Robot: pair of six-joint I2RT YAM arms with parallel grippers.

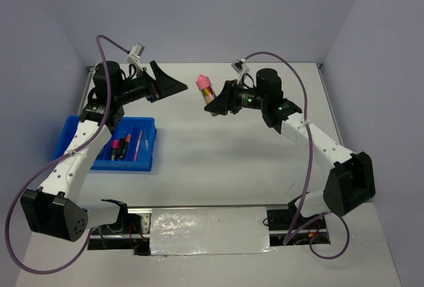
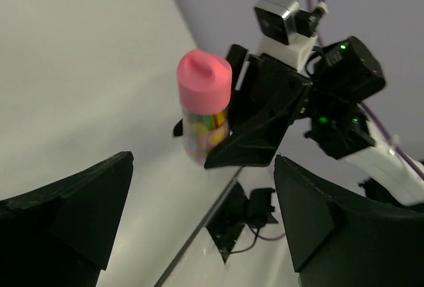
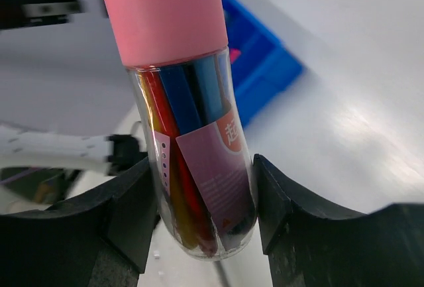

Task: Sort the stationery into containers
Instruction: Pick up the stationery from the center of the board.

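Note:
Next, my left gripper grabs the case of coloured sticks by its pink cap (image 1: 203,82), so the clear tube stays free to enter the blue tray (image 1: 73,134).
My right gripper (image 1: 213,103) is shut on the pink capsule-shaped case (image 1: 206,89), a clear tube with a pink cap and coloured sticks inside (image 3: 189,128). It holds the case upright in the air above the far middle of the table. My left gripper (image 1: 173,85) is open and empty, raised, facing the case (image 2: 204,105) from a short way to its left. The blue tray (image 1: 73,134) lies at the left under the left arm. It holds highlighters (image 1: 118,148) and a thin pink pen (image 1: 138,145).
The blue tray also shows behind the case in the right wrist view (image 3: 262,68). The white table (image 1: 218,161) has a metal front edge with a taped strip (image 1: 209,232). Grey walls close in at the back and sides.

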